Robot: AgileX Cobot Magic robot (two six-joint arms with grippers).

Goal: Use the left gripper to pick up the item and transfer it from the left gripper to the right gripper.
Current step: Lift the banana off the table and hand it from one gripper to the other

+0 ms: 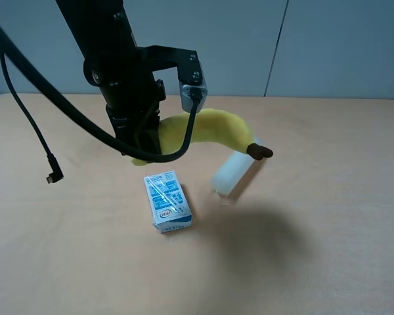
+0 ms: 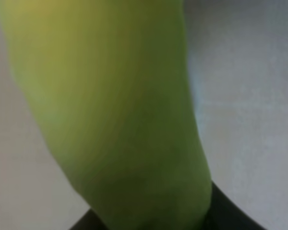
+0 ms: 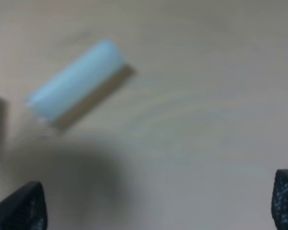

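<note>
The yellow plush banana (image 1: pixel 213 128) needs to go from my left gripper to my right gripper. My right gripper should grip the banana next by its brown-tipped stem end (image 1: pixel 247 144).
The yellow plush banana (image 1: pixel 213 128) hangs in the air above the table, its dark brown stem tip (image 1: pixel 260 152) pointing right. My left gripper (image 1: pixel 143 146) is shut on its left end, below the silver-grey block (image 1: pixel 193 92). In the left wrist view the banana (image 2: pixel 115 110) fills the frame, with black fingers (image 2: pixel 230 213) at either side of it. My right gripper (image 3: pixel 153 203) is open and empty over the table; its two fingertips (image 3: pixel 21 206) stand far apart. It does not show in the exterior high view.
A blue-white milk carton (image 1: pixel 167 201) lies on the tan table (image 1: pixel 328 249) below the banana. A translucent pale cylinder (image 1: pixel 233 172) lies right of the carton and also shows in the right wrist view (image 3: pixel 77 84). A loose black cable plug (image 1: pixel 52 177) dangles at the left.
</note>
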